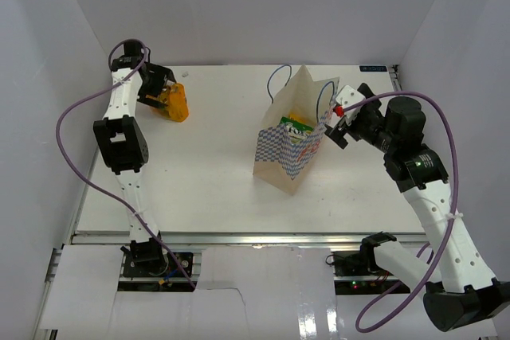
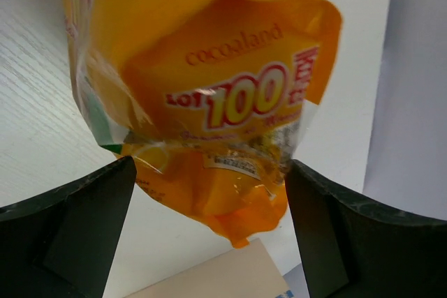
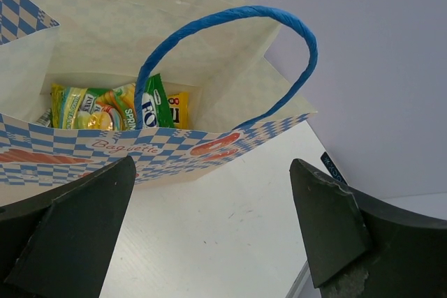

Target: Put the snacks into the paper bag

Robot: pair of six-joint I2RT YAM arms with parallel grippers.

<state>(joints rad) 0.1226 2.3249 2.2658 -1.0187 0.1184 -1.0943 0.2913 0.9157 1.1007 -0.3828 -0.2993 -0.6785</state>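
Observation:
Next, my left gripper reaches the orange-yellow snack bag and picks up its narrow crinkled end (image 2: 236, 209), so its printed body stays free to enter the paper bag.
The crinkly orange-yellow bag (image 1: 177, 105) sits on the table at the far left. It fills the left wrist view (image 2: 209, 68), printed "cocoaland" and "100". My left gripper (image 1: 165, 86) is open, with its fingers on either side of the bag's end (image 2: 209, 172). The paper bag (image 1: 287, 155) stands upright at mid-table, mouth open. Inside it lie yellow packs (image 3: 84, 106) and a green packet (image 3: 150, 106), also seen from above (image 1: 298, 127). My right gripper (image 1: 341, 117) is open and empty just right of the bag, facing its checkered side (image 3: 211, 172). No dark brown bar shows.
A blue cord handle (image 3: 279, 19) arches over the bag's near rim, and the other handle (image 1: 276, 77) stands at the far rim. White walls close in the white table (image 1: 207, 173) on the left, back and right. A small dark label (image 1: 374, 68) sits at the back right edge.

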